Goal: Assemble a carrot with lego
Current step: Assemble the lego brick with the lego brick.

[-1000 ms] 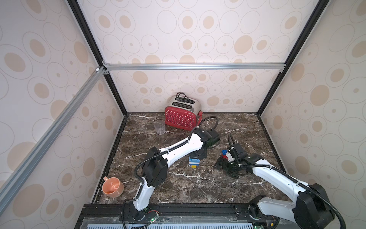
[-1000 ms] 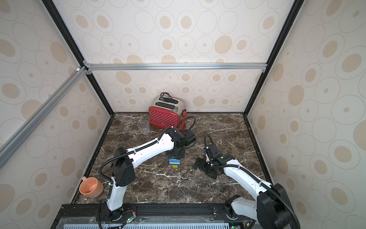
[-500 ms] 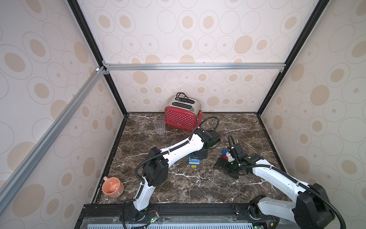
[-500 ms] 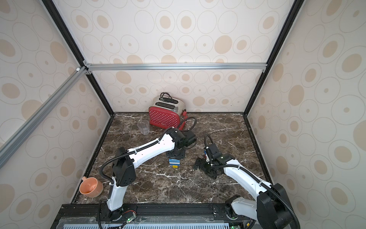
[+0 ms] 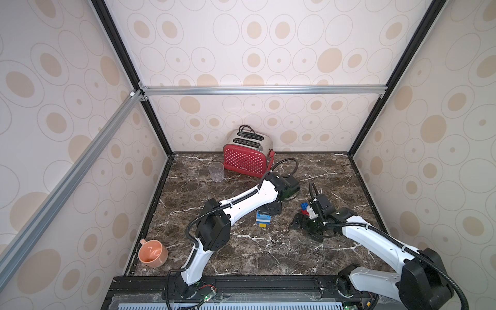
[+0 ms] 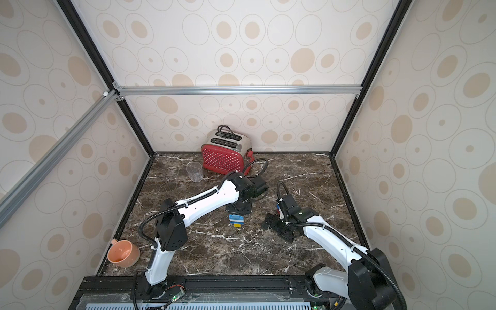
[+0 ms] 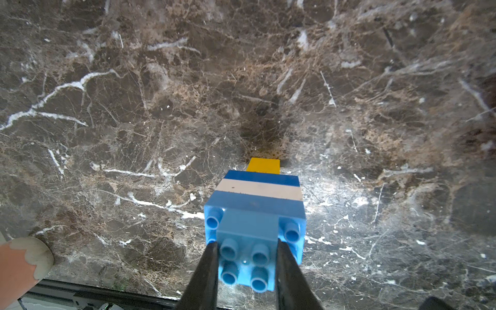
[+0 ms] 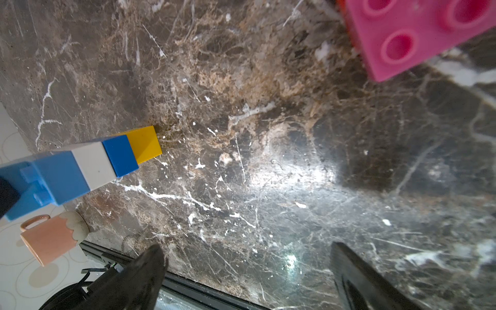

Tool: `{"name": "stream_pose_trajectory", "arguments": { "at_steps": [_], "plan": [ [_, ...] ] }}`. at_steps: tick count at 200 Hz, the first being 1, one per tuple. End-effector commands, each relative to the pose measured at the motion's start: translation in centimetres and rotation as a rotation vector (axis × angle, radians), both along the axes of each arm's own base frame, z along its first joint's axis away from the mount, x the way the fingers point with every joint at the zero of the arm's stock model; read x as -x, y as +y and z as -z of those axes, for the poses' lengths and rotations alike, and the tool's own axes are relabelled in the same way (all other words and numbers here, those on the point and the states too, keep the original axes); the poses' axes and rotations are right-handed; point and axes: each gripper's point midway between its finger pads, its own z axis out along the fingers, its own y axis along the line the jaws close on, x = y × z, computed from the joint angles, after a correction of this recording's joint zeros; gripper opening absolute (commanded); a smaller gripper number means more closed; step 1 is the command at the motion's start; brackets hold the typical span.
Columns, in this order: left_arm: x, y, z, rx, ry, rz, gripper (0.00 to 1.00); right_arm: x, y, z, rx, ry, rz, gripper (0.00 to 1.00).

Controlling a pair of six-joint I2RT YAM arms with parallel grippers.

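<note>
The small brick sits on the carrot's light-blue layer with its studs free on either side, so my left gripper needs to open.
The lego tower (image 5: 263, 219) stands on its yellow tip on the marble table (image 5: 255, 249), with blue, white and light-blue layers above. A small light-blue brick (image 7: 248, 236) tops the tower (image 7: 259, 193). My left gripper (image 7: 245, 257) is shut on that small brick, one finger on each side. Loose lego, blue over red (image 5: 304, 208), lies to the right. A pink brick (image 8: 402, 35) shows in the right wrist view. My right gripper (image 8: 247, 257) is open and empty, low over the table beside the loose bricks (image 5: 304, 228).
A red toaster (image 5: 247, 158) stands at the back wall with a clear cup (image 5: 216, 171) to its left. An orange mug (image 5: 153, 253) lies at the front left corner. The black frame rail (image 5: 241, 280) runs along the table's front edge.
</note>
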Motion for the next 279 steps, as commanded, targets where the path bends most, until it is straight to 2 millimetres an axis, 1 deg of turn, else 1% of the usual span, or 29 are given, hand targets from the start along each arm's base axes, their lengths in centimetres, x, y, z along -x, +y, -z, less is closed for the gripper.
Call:
{"name": "stream_pose_trajectory", "arguments": {
  "at_steps": [1,89,144,190,204,225,253,279],
  "plan": [
    [0.9,0.9,1.9,-0.094,0.063,0.017,0.32,-0.4,-0.4,-0.4,0.015,-0.005,0.015,0.99],
    [0.4,0.7,0.2,-0.067,0.016,0.004,0.43,-0.5,-0.4,-0.5,0.015,-0.011,0.012,0.99],
    [-0.5,0.5,-2.2,-0.040,-0.044,0.003,0.49,-0.5,-0.4,-0.6,0.016,-0.012,0.014,0.99],
    [-0.5,0.6,-2.9,-0.033,-0.056,-0.001,0.51,-0.6,-0.5,-0.6,0.019,-0.012,0.016,0.99],
    [-0.7,0.7,-3.8,-0.021,-0.081,-0.007,0.53,-0.5,-0.7,-0.5,0.032,-0.012,0.016,0.99],
    [-1.3,1.0,-5.8,0.000,-0.144,-0.011,0.56,-0.6,-1.5,-0.4,0.080,-0.022,0.014,0.99],
    [-2.0,1.4,-8.7,0.034,-0.230,-0.005,0.65,-1.2,-3.4,-0.6,0.184,-0.042,-0.001,0.99],
    [-2.3,1.8,-10.4,0.056,-0.273,0.002,0.77,-2.6,-4.9,-0.9,0.247,-0.065,-0.003,0.99]
  ]
}}
